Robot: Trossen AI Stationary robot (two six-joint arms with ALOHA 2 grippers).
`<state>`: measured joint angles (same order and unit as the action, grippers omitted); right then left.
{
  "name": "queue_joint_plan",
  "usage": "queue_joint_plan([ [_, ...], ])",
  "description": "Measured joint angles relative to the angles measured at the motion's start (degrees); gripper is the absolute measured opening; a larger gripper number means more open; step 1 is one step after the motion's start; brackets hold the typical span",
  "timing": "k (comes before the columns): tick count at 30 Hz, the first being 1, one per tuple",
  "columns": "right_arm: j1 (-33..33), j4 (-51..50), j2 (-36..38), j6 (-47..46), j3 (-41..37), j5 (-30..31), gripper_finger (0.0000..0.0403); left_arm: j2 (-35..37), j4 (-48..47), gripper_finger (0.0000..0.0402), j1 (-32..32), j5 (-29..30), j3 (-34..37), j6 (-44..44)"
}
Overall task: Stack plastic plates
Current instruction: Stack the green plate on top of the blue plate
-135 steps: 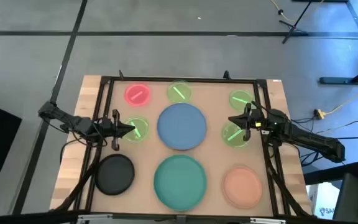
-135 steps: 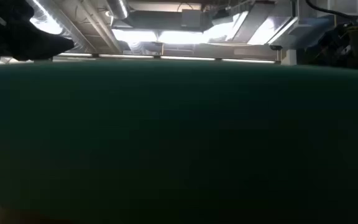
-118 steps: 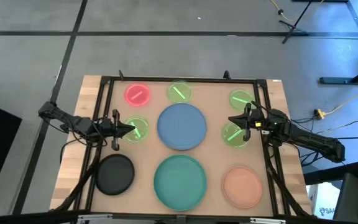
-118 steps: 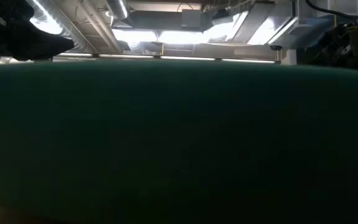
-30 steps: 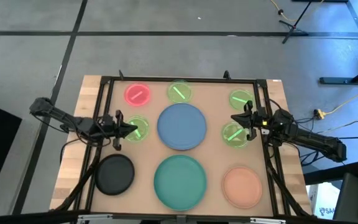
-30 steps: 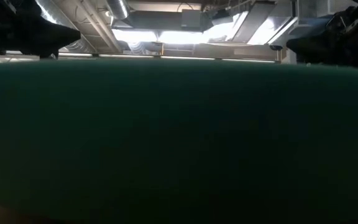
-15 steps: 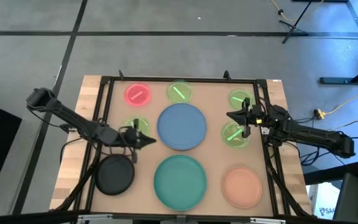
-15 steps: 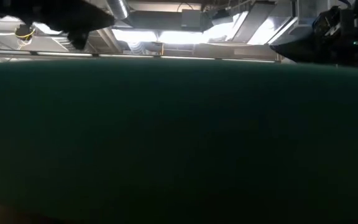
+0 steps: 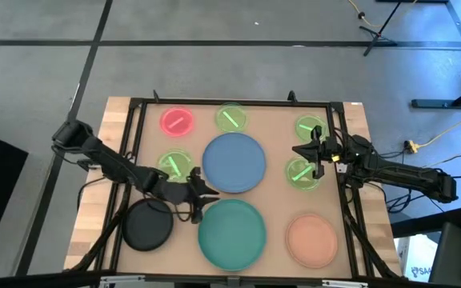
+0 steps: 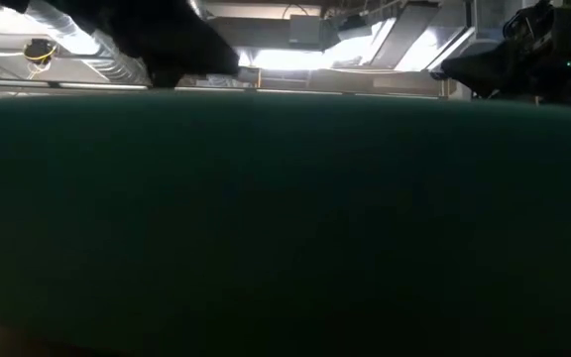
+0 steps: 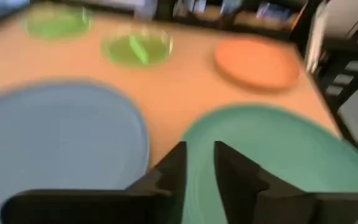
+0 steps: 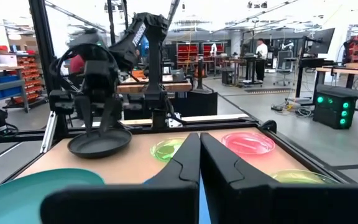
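Observation:
My left gripper is to grab the teal plate by its rim (image 9: pixel 211 211) next, so that it can stack the teal plate on the blue plate (image 9: pixel 233 160).
In the high view the plates lie apart, flat on the table: large blue (image 9: pixel 234 162) and teal (image 9: pixel 232 232), black (image 9: pixel 147 224), peach (image 9: pixel 310 238), pink-red (image 9: pixel 177 121), and several small green ones (image 9: pixel 230 118) (image 9: pixel 174 164) (image 9: pixel 301 172). My left gripper (image 9: pixel 206 198) hovers between the blue and teal plates. In the left wrist view it (image 11: pixel 201 168) is slightly open over the teal plate's rim (image 11: pixel 266 149), and I see no touch. My right gripper (image 9: pixel 298 152) is shut above the right-hand green plate's far edge. The teal plate (image 10: pixel 285 228) fills the low view.
A dark frame (image 9: pixel 230 102) runs around the work area. Another green plate (image 9: pixel 310 128) lies at the far right. Bare table shows between the plates. The right wrist view looks across to the black plate (image 12: pixel 101 144), my left arm (image 12: pixel 104 68) and a workshop beyond.
My left gripper has swung from beside the left-hand small green plate toward the table's near edge and right, ending between the blue and teal plates. No plate has moved.

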<state>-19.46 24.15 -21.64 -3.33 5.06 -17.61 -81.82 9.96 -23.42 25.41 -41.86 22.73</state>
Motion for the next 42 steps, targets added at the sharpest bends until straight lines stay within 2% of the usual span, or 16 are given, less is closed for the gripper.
queue_joint_plan([
  [5,0.00,-0.16,-0.65,0.28,0.04,1.57,0.0005,-5.12,-13.28,0.0135,-0.37,-3.07,-5.40,10.39],
  [8,0.00,-1.50,-1.12,0.33,1.17,2.09,0.0005,-8.50,-15.89,0.0143,-0.61,-5.57,-6.73,15.05],
  [17,0.00,-3.29,-4.89,0.58,1.97,4.09,0.0005,-13.77,-16.48,0.0140,0.66,-4.99,-6.85,20.57],
  [23,0.00,-1.86,-5.28,0.81,1.97,4.09,0.0005,-16.66,-14.91,0.0140,0.77,-9.13,-6.90,21.74],
  [28,0.00,-2.06,-5.30,0.81,1.97,4.09,0.0005,-18.58,-13.03,0.0138,0.81,-9.57,-6.90,20.59],
  [32,0.00,-1.85,-5.28,0.83,1.97,4.10,0.0005,-18.53,-12.90,0.0115,0.81,-9.69,-6.90,20.18],
  [40,0.00,-1.96,-5.28,0.84,1.97,4.63,0.0005,-18.47,-12.18,0.0018,0.91,-10.04,-6.90,17.44],
  [42,0.00,-2.17,-5.30,0.84,1.97,4.63,0.0005,-18.40,-11.51,0.0009,1.08,-10.16,-6.98,16.90],
])
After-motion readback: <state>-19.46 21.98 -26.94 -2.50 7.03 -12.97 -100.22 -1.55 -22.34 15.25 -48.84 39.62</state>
